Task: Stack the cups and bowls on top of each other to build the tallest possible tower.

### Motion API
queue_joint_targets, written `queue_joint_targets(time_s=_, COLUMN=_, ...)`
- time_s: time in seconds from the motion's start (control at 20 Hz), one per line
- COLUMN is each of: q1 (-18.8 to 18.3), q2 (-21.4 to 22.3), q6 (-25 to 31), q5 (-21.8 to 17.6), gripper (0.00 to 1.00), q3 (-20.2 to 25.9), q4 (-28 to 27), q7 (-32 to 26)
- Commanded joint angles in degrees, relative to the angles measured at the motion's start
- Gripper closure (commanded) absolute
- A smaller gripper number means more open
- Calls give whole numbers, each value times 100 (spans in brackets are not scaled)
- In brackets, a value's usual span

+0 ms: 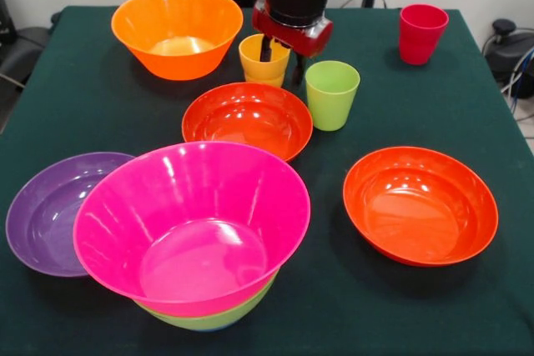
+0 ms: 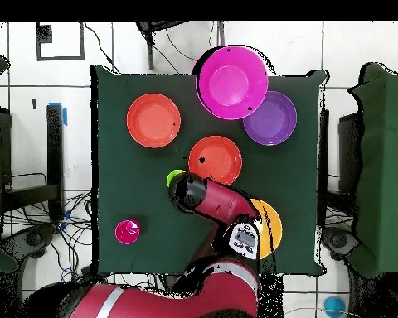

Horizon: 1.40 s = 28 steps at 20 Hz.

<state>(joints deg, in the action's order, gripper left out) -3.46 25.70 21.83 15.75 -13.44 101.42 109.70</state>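
My gripper grabs the yellow-orange cup by its side [image 1: 280, 62] next, to add the cup to the tower in the magenta bowl [image 1: 192, 227].
My gripper [image 1: 281, 57] is open and straddles the right wall of the yellow-orange cup [image 1: 260, 66]: one finger [image 1: 265, 47] is inside it, the other is outside, towards the lime green cup [image 1: 331, 93]. The red cup [image 1: 421, 32] stands apart at the far right. The tower is the magenta bowl [image 1: 192, 227] nested in the lime-green bowl [image 1: 213, 320] at the front. The deep orange bowl [image 1: 177, 31], two red-orange bowls [image 1: 247, 118] [image 1: 420, 203] and the purple bowl [image 1: 50, 210] sit singly. In the overhead view the arm [image 2: 219, 199] hides the gripper and the yellow-orange cup.
The dark green table [image 1: 100, 114] carries everything. In the overhead view the tower [image 2: 230, 83] is at the far edge, the purple bowl [image 2: 270, 118] touches it, and the red cup [image 2: 127, 231] is near the table's left front corner. Cables lie on the floor around the table.
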Motion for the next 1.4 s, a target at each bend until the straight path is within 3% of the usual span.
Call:
queue_joint_targets(time_s=0.05, q1=-10, q2=160, q6=495, q5=-178, gripper=0, q3=500, q4=129, q7=518)
queue_joint_targets(time_s=0.1, q1=-20, q2=181, q6=357, q5=-183, gripper=0, q3=509, q4=173, q7=528)
queue_joint_targets(time_s=0.15, q1=-36, q2=219, q6=184, q5=-212, gripper=100, q3=538, q4=249, q7=519)
queue_joint_targets(time_s=0.45, q1=19, q2=207, q6=551, q5=-212, gripper=100, q3=426, q4=126, q7=533)
queue_joint_targets(time_s=1.15, q1=-86, q2=222, q6=655, q5=-244, gripper=100, q3=461, q4=83, q7=427)
queue_joint_targets(time_s=1.4, q1=-110, q2=483, q6=1003, q5=-294, gripper=100, q3=374, q4=62, q7=332)
